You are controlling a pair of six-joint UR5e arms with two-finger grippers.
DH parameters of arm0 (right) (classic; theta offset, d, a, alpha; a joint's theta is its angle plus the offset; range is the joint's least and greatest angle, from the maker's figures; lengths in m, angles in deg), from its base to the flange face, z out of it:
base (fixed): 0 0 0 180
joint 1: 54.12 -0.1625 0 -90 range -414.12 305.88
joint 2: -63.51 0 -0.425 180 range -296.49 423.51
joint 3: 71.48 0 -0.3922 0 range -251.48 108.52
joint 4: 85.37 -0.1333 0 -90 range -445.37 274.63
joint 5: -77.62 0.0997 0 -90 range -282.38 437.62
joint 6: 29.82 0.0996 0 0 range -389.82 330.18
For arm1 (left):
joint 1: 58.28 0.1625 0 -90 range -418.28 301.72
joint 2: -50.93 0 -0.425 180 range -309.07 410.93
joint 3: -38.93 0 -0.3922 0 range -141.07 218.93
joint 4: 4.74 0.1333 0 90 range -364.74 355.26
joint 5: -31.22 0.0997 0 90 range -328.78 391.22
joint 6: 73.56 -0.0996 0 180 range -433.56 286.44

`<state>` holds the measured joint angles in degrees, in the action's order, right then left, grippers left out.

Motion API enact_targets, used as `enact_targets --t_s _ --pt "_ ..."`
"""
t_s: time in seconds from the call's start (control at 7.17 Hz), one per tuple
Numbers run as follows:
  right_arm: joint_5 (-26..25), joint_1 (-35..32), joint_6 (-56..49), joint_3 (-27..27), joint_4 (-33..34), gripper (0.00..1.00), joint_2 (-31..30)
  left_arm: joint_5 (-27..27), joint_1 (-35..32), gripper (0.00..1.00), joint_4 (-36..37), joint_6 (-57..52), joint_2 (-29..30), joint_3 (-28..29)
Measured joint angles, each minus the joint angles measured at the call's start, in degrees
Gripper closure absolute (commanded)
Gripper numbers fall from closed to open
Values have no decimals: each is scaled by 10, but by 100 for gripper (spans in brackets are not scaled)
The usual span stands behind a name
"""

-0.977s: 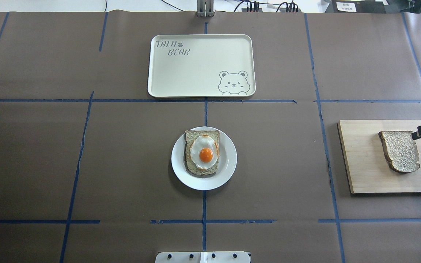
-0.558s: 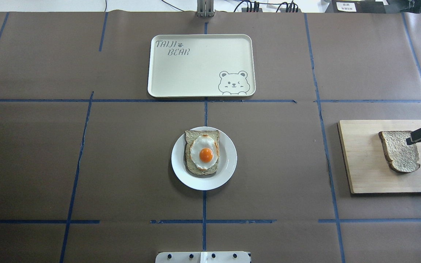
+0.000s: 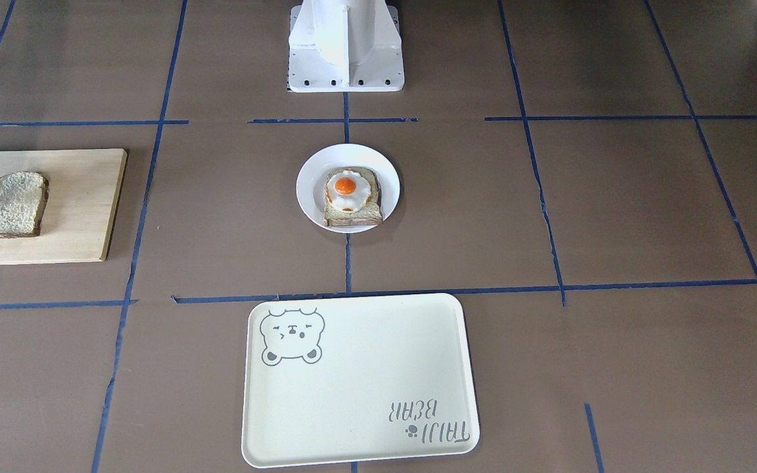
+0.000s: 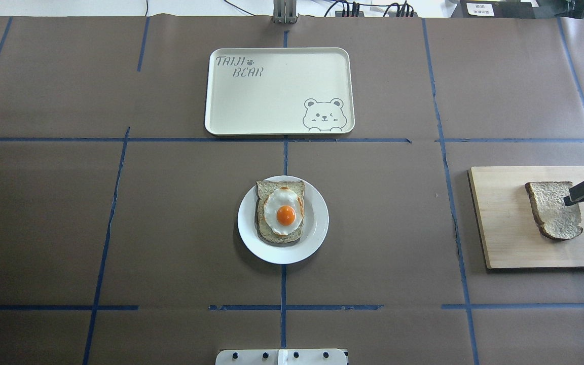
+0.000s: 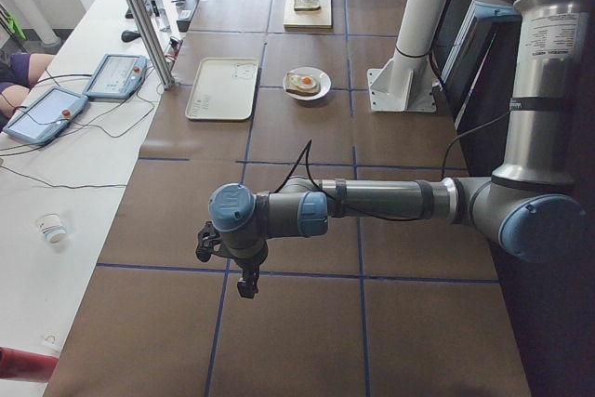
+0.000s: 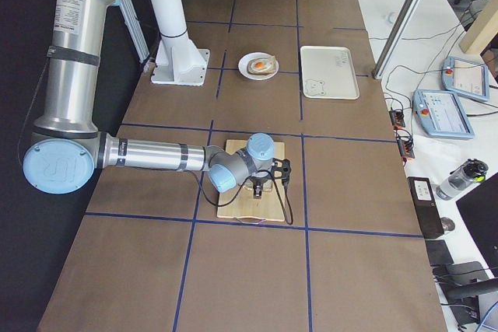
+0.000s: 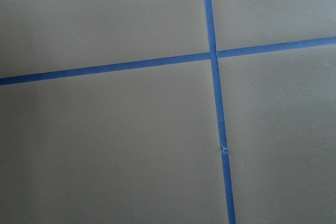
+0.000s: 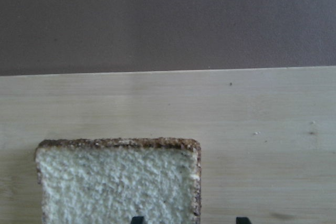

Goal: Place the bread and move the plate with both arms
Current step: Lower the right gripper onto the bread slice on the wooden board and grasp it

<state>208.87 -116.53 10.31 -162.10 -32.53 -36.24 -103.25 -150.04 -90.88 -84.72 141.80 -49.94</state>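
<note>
I should place the bread over the fried egg, so my right gripper should next grab the plain bread by its crusted side edge (image 8: pixel 197 192).
The plain bread (image 4: pixel 554 210) lies flat on a wooden cutting board (image 4: pixel 505 228) at the table's right end. It also shows in the front view (image 3: pixel 14 203) and the right wrist view (image 8: pixel 115 182). My right gripper (image 4: pixel 583 195) is open and low over the bread's right edge. In the right wrist view (image 8: pixel 189 220) one fingertip is over the slice and the other over bare board. The white plate (image 4: pixel 317 238) sits mid-table and holds a slice topped with a fried egg (image 4: pixel 282 213). My left gripper (image 5: pixel 228 262) hovers far off to the left; I cannot tell its state.
A cream bear tray (image 4: pixel 271 91) lies beyond the plate, toward the far edge. The white robot base (image 3: pixel 345 46) stands on the plate's near side. The left wrist view holds only brown table and blue tape lines (image 7: pixel 212 56).
My right gripper has moved a little left and down, onto the bread's right edge. The bread, plate and tray have not moved.
</note>
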Motion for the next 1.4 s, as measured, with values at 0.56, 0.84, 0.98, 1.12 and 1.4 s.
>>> enact_targets --t_s 0.56,0.84,0.98,1.12,1.4 --pt "-9 8 0 5 1 68 0 0 0 0 0 1 1 0" --pt "-12 8 -1 9 0 81 0 0 0 0 0 0 0 0" --pt "-13 8 -1 10 0 90 0 0 0 0 0 0 0 -1" --pt "-14 8 -1 10 0 98 0 0 -1 0 0 0 0 -1" --pt "-14 7 -2 7 0 100 0 0 -1 0 0 -1 0 -1"
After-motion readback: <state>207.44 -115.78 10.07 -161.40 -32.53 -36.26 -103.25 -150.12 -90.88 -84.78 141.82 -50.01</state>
